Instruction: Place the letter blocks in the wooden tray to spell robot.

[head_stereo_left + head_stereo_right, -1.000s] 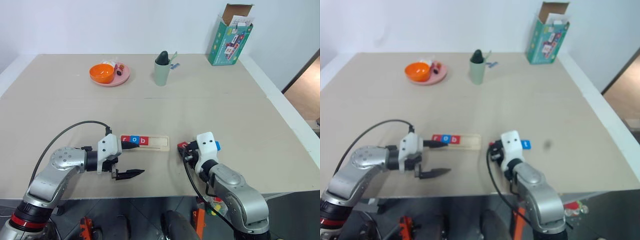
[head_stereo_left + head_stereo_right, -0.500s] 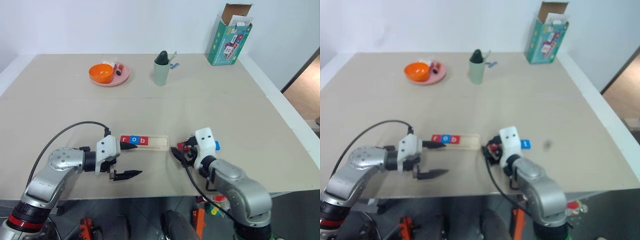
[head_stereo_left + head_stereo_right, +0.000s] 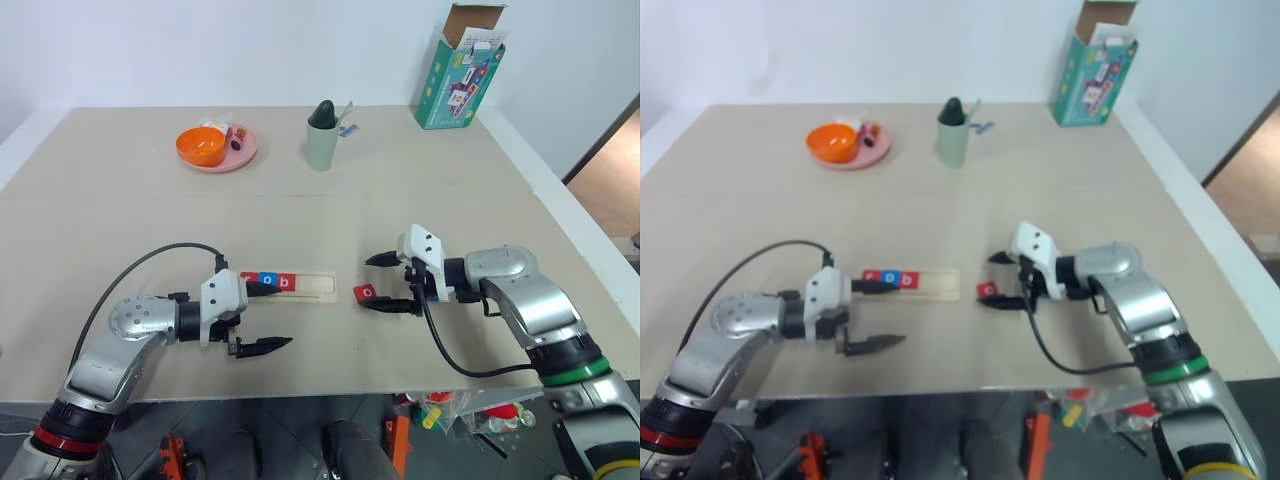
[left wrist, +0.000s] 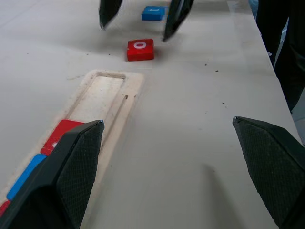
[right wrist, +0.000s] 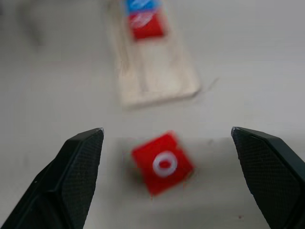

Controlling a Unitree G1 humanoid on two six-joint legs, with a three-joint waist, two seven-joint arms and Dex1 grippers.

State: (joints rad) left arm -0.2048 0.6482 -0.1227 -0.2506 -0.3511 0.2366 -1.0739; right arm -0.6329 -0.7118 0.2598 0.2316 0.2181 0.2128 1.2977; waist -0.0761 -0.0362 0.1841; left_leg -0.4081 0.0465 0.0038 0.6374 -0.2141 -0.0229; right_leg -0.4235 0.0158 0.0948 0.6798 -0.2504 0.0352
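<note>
The right gripper grabs the red o block (image 3: 365,292) by its sides next. That block is the next letter of robot to add to the tray (image 3: 300,285).
The wooden tray (image 3: 300,285) lies at the front middle of the table. Three letter blocks sit in its left part: red r (image 3: 249,279), blue o (image 3: 268,280), red b (image 3: 286,283). A red o block (image 3: 365,292) lies flat on the table just right of the tray. My right gripper (image 3: 382,283) points left at it, open, one finger on each side and apart from it. A blue t block (image 4: 153,13) lies behind the right gripper. My left gripper (image 3: 266,318) is open at the tray's left end, its far finger (image 3: 258,290) over the blocks.
A pink plate (image 3: 243,152) with an orange bowl (image 3: 203,146) stands at the back left. A green cup (image 3: 322,140) is at the back middle and a teal carton (image 3: 460,75) at the back right. The table's front edge runs close below both grippers.
My right arm has swung out to the right. Its gripper has turned to point left and opened wide around the red o block, which stayed in place. The left arm has not moved.
</note>
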